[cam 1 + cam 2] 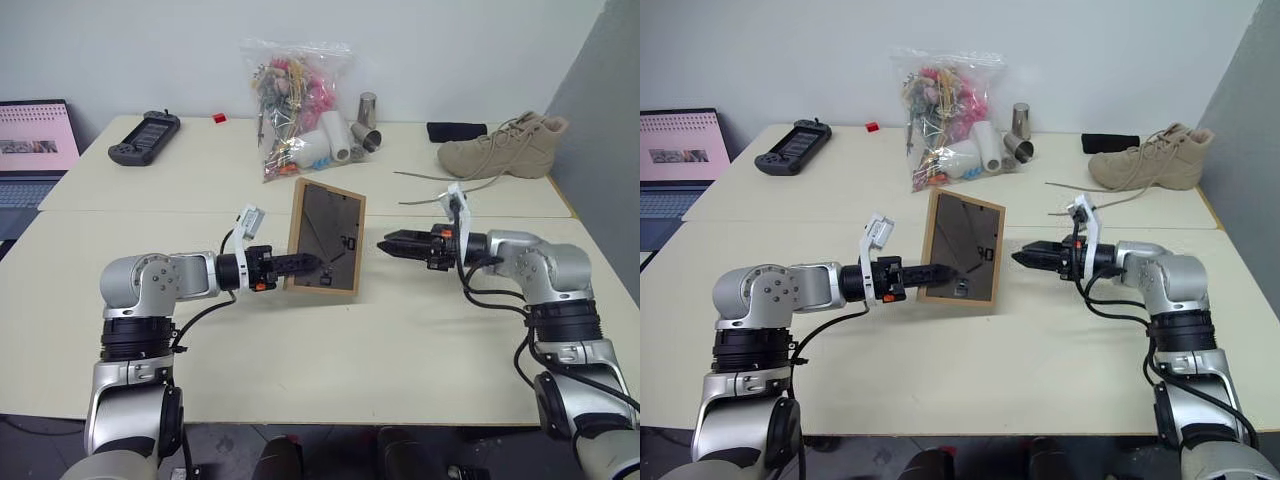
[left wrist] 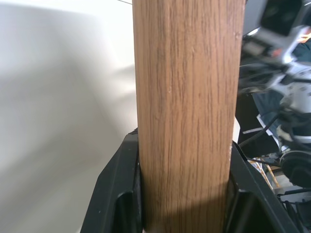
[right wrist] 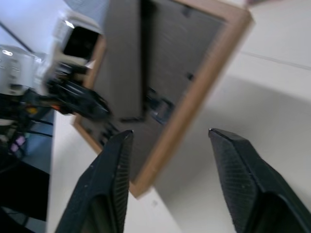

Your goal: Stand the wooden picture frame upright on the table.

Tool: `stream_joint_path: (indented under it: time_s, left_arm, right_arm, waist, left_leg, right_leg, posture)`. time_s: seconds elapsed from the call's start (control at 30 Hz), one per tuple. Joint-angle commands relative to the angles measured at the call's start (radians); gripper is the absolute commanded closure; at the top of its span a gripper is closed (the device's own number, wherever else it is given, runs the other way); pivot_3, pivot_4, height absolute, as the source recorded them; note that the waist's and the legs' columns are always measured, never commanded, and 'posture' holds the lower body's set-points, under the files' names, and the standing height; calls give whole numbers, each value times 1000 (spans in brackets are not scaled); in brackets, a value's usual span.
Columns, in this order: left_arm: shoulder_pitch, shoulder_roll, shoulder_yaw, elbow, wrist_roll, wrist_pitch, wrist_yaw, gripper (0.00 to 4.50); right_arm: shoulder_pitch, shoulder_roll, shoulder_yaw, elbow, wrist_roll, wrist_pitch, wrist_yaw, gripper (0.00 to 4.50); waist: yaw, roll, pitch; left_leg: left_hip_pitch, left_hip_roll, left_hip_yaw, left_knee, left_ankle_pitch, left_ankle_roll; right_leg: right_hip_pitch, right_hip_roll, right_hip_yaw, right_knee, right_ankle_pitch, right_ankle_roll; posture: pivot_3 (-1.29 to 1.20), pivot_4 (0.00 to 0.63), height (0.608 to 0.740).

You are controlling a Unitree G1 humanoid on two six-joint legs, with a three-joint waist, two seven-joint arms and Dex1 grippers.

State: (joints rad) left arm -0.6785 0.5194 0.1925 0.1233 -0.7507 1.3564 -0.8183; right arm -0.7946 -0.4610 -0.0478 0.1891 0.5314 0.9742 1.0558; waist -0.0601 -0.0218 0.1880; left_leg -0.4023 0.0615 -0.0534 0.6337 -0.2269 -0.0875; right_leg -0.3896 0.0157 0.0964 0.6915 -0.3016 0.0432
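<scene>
The picture frame needs to stand upright, so my right gripper should next grab the picture frame (image 1: 325,235) by its free long wooden side edge (image 1: 357,243).
The wooden picture frame (image 1: 325,235) stands nearly upright over the middle of the table (image 1: 300,350), its dark back panel and easel stand facing me. I cannot tell whether its lower edge touches the tabletop. My left gripper (image 1: 305,264) is shut on the frame's left side; in the left wrist view the light-wood edge (image 2: 187,97) is clamped between both black fingers (image 2: 119,179). My right gripper (image 1: 385,245) hovers just to the right of the frame, open and apart from it. The right wrist view shows the frame's back (image 3: 165,63) beyond the spread fingers (image 3: 114,170).
A laptop (image 1: 30,150) sits at the far left, with a black game controller (image 1: 145,137) to the right of it. A plastic bag of small items (image 1: 295,100), white and metal cups (image 1: 350,135), a black object (image 1: 455,131) and a tan boot (image 1: 505,150) line the back of the table.
</scene>
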Motion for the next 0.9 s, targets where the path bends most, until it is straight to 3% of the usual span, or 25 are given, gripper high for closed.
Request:
stream_joint_path:
  time_s: [0.03,0.13,0.5,0.77,0.9]
  left_arm:
    - [-12,17,27,-39,-33,-28,-11,3203]
    - [-10,19,17,-44,-30,-42,-14,3203]
    - [-6,-5,7,-65,-38,-40,-5,3203]
    - [7,1,20,-68,-41,-35,-2,3203]
    - [19,1,22,-82,-49,-31,0,3203]
  right_arm:
    - [-48,16,-4,-44,21,-16,-32,791]
    - [-75,86,41,-49,-5,-59,-80,25]
    - [-129,221,125,-12,-51,-170,-149,9]
    - [-83,138,132,-177,102,-16,4,9]
    - [-54,75,135,-163,63,-41,0,9]
  waist:
    - [0,0,0]
    - [-3,0,0]
    - [0,0,0]
    - [3,0,0]
    - [2,0,0]
  left_leg:
    - [0,0,0,0,0,0]
    - [0,0,0,-2,0,0]
    - [-1,1,0,-4,0,0]
    - [-1,1,0,-4,0,0]
    - [-1,1,0,-4,0,0]
  right_leg:
    - [0,0,0,0,0,0]
    - [0,0,0,-1,0,0]
    - [-1,0,-1,-3,0,0]
    - [-1,0,-1,-3,0,0]
    - [-1,0,-1,-3,0,0]
  posture:
    - [0,150,740]
    - [0,150,740]
    - [0,150,740]
    - [0,150,740]
    - [0,150,740]
